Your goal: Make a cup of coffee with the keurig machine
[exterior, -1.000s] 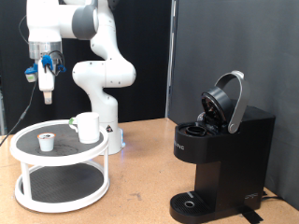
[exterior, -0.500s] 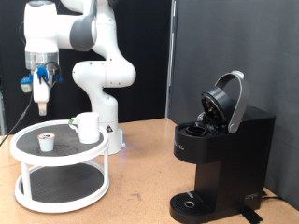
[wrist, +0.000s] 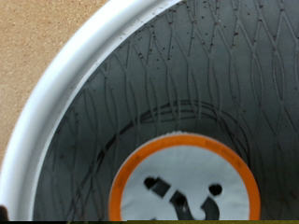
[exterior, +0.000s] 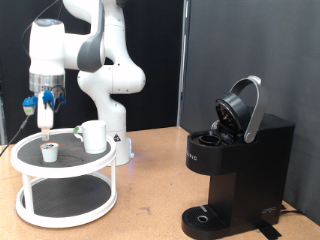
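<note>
The small white pod (wrist: 185, 187) on the grey mesh shelf (wrist: 196, 65) is still below my gripper's fingers. My gripper needs to lower its fingers first and then close on the pod.
The white cup (exterior: 94, 136) stands upright on the top tier of a white round stand (exterior: 30, 171) at the exterior view's left. A small white pod with a white, orange-ringed top (exterior: 49, 151) sits on the same tier, to the cup's left. My gripper (exterior: 46, 123) points down, hanging a little above the pod and touching nothing. The black keurig machine (exterior: 238, 165) stands at the exterior view's right with its lid raised and nothing on its drip base (exterior: 204, 215). The wrist view shows the pod's top, the stand's white rim (wrist: 56, 98) and grey mesh tier (wrist: 196, 65), and some tabletop.
The pod's orange-ringed round top shows above the mesh tier in the wrist view. The stand has a lower tier (exterior: 65, 200). The robot's white base (exterior: 112, 110) stands just behind the stand. Brown tabletop (exterior: 150, 190) lies between stand and machine.
The arm has come down and shifted slightly, lowering my gripper from well above the stand to just over the pod. The cup, pod and machine have not moved.
</note>
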{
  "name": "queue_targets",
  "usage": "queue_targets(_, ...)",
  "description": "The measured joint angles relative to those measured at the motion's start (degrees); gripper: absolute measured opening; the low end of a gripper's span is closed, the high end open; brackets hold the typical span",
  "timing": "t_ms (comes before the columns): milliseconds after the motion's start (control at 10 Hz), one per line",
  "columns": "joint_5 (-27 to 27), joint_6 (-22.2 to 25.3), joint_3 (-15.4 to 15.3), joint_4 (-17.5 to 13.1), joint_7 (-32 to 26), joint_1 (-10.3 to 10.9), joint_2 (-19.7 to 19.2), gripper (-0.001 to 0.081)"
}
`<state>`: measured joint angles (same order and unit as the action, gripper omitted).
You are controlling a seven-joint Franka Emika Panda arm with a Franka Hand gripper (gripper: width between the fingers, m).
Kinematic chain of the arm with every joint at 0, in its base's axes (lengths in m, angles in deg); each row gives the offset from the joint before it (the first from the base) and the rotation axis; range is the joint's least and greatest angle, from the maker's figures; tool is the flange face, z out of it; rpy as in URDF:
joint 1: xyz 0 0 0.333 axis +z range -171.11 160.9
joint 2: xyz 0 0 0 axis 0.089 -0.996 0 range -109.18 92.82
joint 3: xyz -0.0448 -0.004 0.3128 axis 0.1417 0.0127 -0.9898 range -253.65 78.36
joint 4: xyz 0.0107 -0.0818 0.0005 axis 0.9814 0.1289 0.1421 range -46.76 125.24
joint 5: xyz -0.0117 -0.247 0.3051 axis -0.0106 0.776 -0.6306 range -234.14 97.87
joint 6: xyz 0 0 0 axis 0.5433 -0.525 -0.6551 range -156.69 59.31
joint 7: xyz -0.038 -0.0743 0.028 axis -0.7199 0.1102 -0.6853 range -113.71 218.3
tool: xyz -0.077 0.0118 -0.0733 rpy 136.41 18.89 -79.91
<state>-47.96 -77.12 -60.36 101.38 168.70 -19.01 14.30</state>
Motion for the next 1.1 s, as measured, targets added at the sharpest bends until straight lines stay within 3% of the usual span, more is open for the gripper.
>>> queue_targets(500, 0.6, -8.3, 0.0, 3.5, 0.9, -0.6, -4.7, 0.0734)
queue_targets(1100, -4.7, -6.7, 1.0, 3.3, -4.1, -0.6, -3.9, 0.0734)
